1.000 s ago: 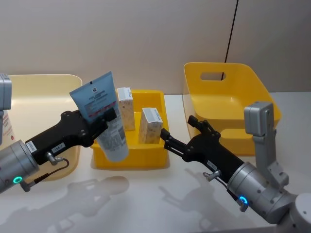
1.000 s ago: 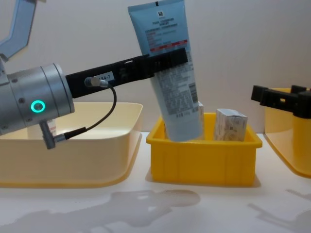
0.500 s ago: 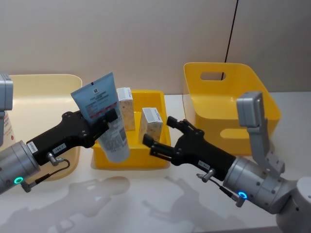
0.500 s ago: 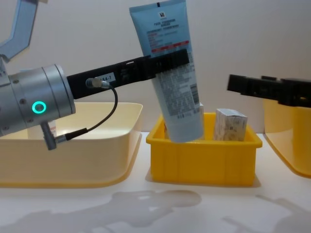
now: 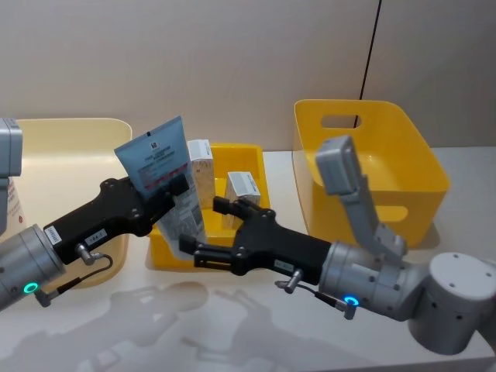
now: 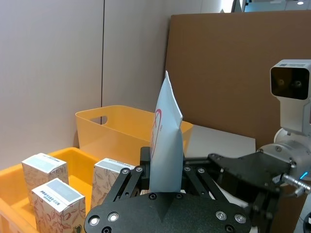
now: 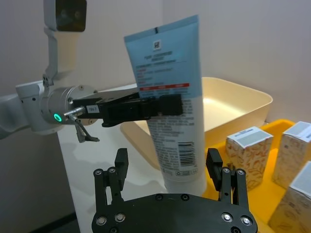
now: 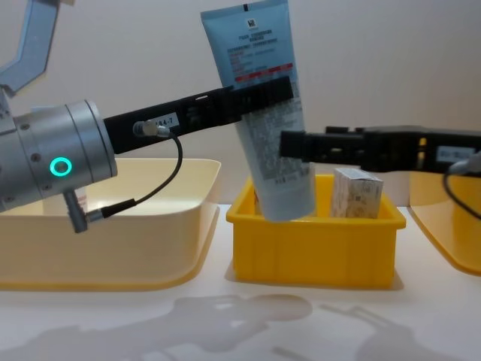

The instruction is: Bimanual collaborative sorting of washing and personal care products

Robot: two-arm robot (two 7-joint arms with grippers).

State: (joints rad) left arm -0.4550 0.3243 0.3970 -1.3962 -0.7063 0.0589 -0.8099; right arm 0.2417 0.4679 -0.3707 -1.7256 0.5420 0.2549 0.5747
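My right gripper grabs the squeeze tube by its narrow lower end (image 5: 191, 223) (image 8: 285, 188) next, since my left gripper covers the tube's middle and its top flares wide.
My left gripper (image 5: 167, 190) is shut on a light-blue squeeze tube (image 5: 155, 159), held upright and tilted above the left part of the small yellow bin (image 5: 256, 159). In the chest view the tube (image 8: 252, 45) hangs cap-down, its lower end in front of the bin's rim. My right gripper (image 5: 203, 226) is open, reaching across the bin's front, one finger on each side of the tube's lower half without touching it (image 7: 167, 167). White cartons (image 5: 200, 167) (image 5: 242, 190) stand upright in the bin. The left wrist view shows three cartons (image 6: 44, 170).
A cream tub (image 5: 70, 136) sits at the left, and a large yellow tub (image 5: 364, 155) with a handle slot at the right. My right forearm reaches in from the right, raised above the table. A wall stands close behind.
My right gripper has swept left from beside the large yellow tub, across the bin, up to the tube's lower half. The left gripper and tube have barely moved.
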